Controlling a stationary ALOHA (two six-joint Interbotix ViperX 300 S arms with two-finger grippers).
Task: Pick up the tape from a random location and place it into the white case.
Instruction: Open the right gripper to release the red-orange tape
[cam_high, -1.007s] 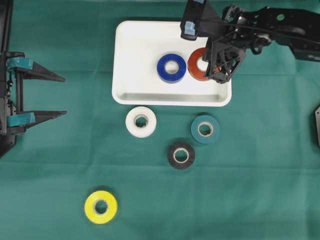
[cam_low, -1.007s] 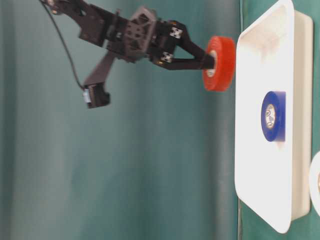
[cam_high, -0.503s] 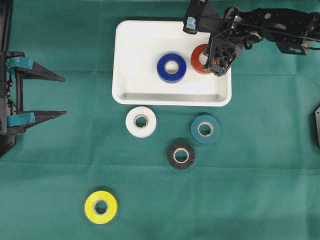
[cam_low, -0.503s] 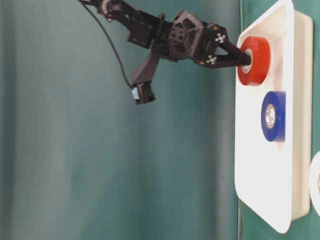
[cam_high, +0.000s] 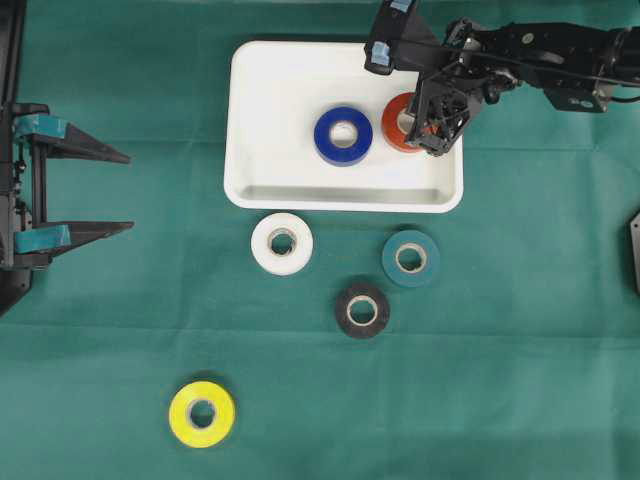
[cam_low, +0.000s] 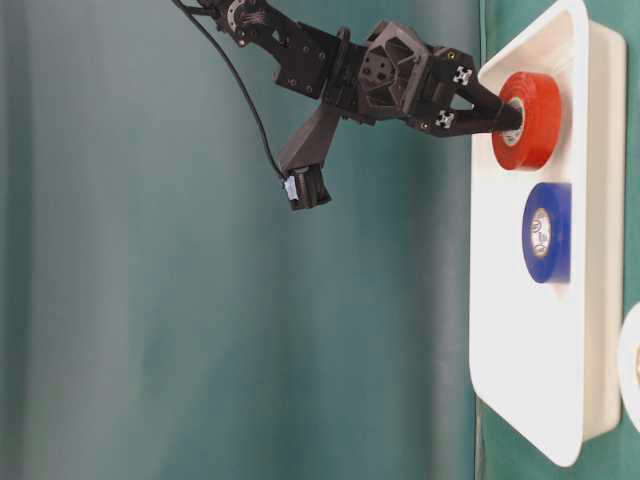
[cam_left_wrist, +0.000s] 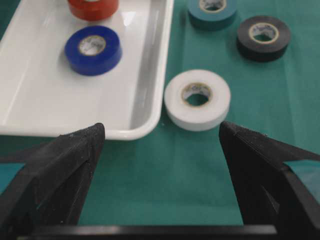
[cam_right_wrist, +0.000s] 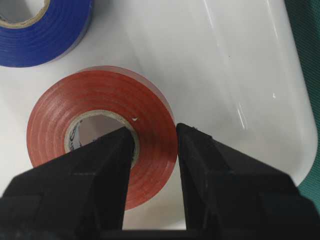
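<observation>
My right gripper releases the tape roll next, since the red tape roll lies flat over the bottom of the white case and would rest there.
The white case lies at the back of the green cloth. My right gripper is shut on a red tape roll at the case's right end, one finger in the roll's hole and one outside. The red tape roll hangs flat at or just above the case floor; I cannot tell whether they touch. From table level the red tape roll is against the case. A blue tape roll lies inside the case. My left gripper is open at the left edge, holding nothing.
Loose tape rolls lie on the cloth in front of the case: white, teal, black and yellow at the front left. In the left wrist view the white roll sits just beyond the case rim.
My right gripper has carried the red tape roll down from above the case's right end to its floor level. The left arm has stayed still.
</observation>
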